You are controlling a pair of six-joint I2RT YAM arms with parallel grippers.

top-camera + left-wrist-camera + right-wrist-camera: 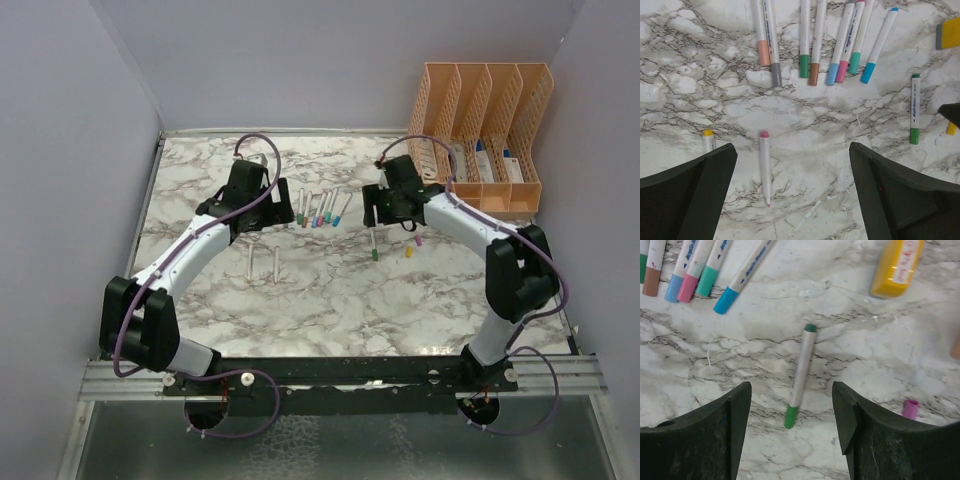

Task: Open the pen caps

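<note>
I need to lower the fingers of my right gripper before I close on the green-capped pen [800, 372]. My fingers are well above the pen between them, so they would miss the pen if I closed now.
A row of capped white pens [320, 208] lies between the arms, with peach, grey, green, brown, blue, pink and teal caps [812, 67]. A green-capped pen [800, 372] lies apart; its cap [791, 416] sits between the open jaws of my right gripper [791, 392], which hovers above it [383, 215]. My left gripper [792, 150] is open and empty above an uncapped pink pen [764, 167], with a yellow-ended pen [708, 141] beside its left finger. A loose pink cap [910, 409] and a loose yellow cap [409, 252] lie on the table.
A stubby yellow item [896, 265] stands beyond the green pen. An orange file organiser [480, 125] stands at the back right. Two uncapped pens [261, 262] lie near the left arm. Grey walls enclose the marble table [330, 290].
</note>
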